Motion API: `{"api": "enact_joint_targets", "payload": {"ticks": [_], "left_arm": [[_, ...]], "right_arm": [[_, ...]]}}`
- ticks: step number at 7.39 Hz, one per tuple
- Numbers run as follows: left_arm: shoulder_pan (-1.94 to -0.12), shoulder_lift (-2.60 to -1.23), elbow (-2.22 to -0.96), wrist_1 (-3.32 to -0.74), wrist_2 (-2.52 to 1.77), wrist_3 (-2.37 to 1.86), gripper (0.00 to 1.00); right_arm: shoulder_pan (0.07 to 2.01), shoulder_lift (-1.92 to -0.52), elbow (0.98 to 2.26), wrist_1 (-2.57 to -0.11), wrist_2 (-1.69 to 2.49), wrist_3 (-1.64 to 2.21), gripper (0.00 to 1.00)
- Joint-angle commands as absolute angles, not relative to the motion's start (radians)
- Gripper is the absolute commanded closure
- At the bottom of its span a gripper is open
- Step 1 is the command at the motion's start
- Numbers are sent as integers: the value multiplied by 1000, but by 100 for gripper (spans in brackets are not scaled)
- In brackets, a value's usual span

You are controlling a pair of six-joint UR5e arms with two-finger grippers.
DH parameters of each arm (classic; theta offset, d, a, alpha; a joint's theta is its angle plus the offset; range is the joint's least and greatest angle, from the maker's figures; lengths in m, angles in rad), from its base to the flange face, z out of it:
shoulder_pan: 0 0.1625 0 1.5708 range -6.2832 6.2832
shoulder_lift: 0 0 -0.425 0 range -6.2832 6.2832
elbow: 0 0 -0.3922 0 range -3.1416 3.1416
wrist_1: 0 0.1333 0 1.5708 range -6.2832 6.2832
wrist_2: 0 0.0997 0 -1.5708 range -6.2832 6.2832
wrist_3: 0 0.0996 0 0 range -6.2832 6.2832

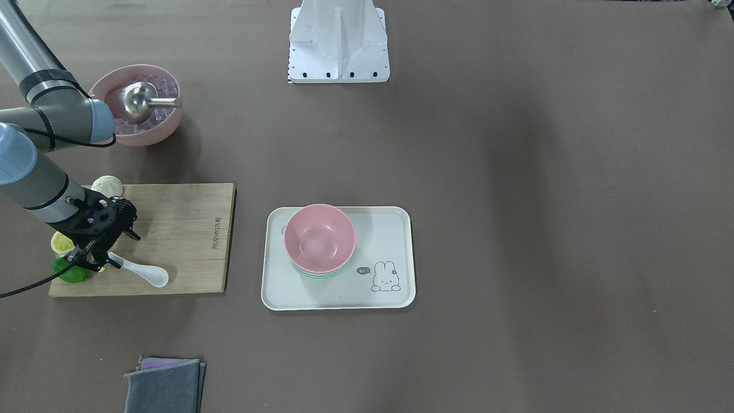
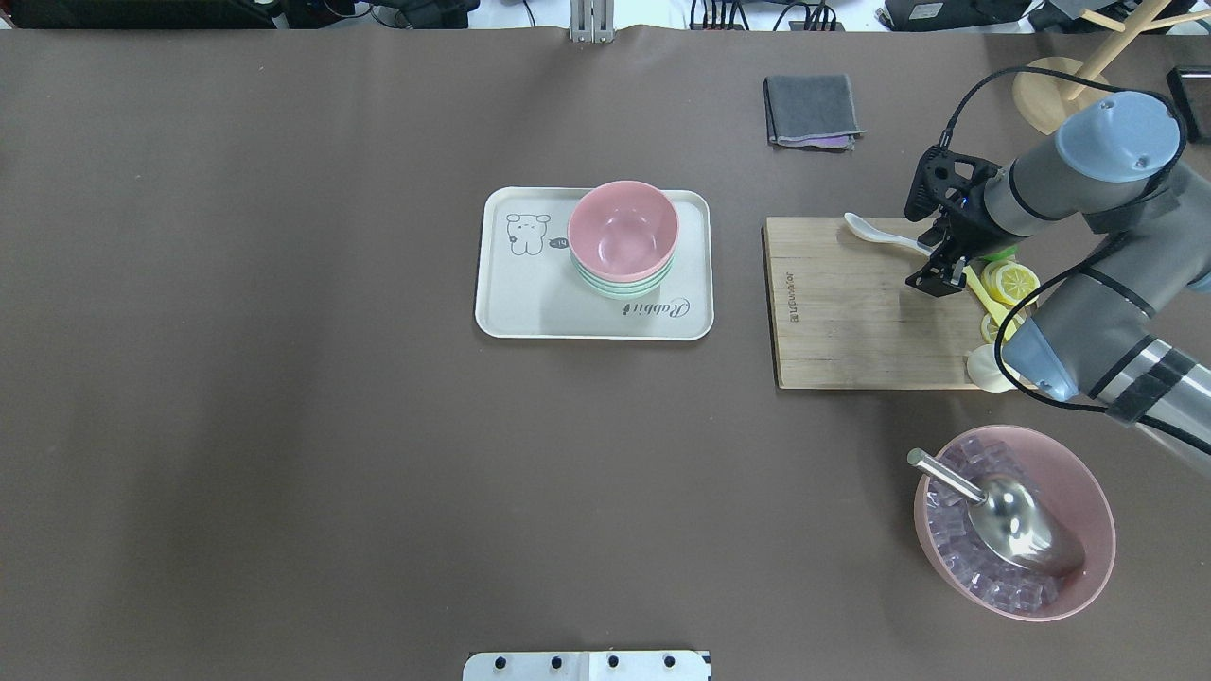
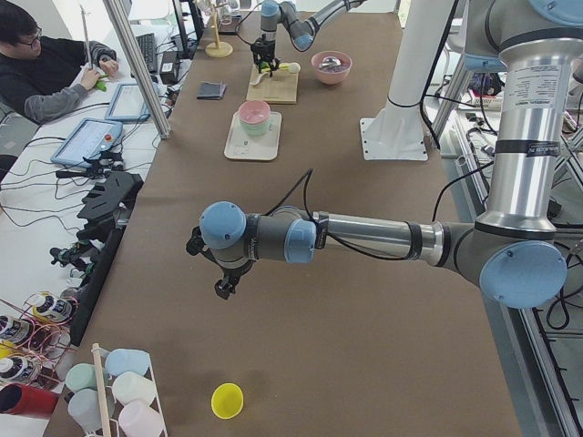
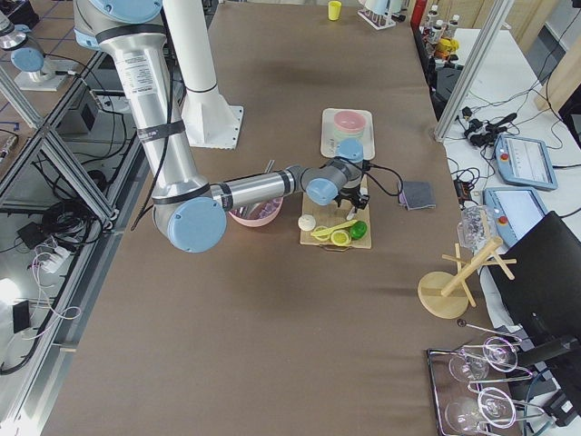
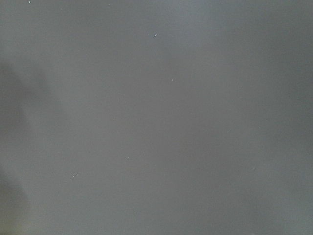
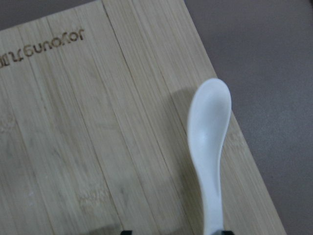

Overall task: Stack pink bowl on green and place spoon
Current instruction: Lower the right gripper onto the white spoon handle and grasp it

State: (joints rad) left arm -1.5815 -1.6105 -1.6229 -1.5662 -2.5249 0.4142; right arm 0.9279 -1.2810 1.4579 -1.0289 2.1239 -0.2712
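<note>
I should grab the white spoon by its handle point(image 1: 121, 262) with my right gripper next. Then I can put the spoon in the pink bowl point(image 1: 319, 236).
The pink bowl point(image 1: 319, 236) point(image 2: 623, 227) sits nested on the green bowl point(image 1: 312, 275) point(image 2: 620, 287), both on the cream rabbit tray point(image 1: 384, 229) point(image 2: 516, 303). A white spoon point(image 1: 150, 273) point(image 2: 866, 227) point(image 6: 209, 127) lies flat on the wooden cutting board point(image 1: 183, 229) point(image 2: 851, 322). My right gripper point(image 1: 106, 252) point(image 2: 932, 255) is open, low over the spoon's handle end; the handle lies close to one finger. My left gripper point(image 3: 221, 287) shows only in the exterior left view, over bare table far from the tray; I cannot tell its state.
Lemon slices point(image 2: 1008, 282), a lime point(image 1: 71, 271) and a white bun point(image 1: 107, 184) lie at the board's edge under the right arm. A larger pink bowl of ice cubes with a metal scoop point(image 1: 137, 103) point(image 2: 1012, 520) and a grey cloth point(image 1: 163, 387) point(image 2: 812, 109) are nearby.
</note>
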Motion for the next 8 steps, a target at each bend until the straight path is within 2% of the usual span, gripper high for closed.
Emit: {"api": "enact_joint_targets", "payload": {"ticks": [1,4,8], "left_arm": [[-1578,-1611,-1621,-1566,-2525,414,1],[-1578,-1611,-1621,-1566,-2525,414,1],[-1578,-1611,-1623,-1566,-2522,414,1]], "right_arm": [[922,-1279,1450,-1032,2121,-270,37],[913,-1275,1448,-1043,2121,-270,47],[911,-1273,1445,-1045,2121,-272,80]]}}
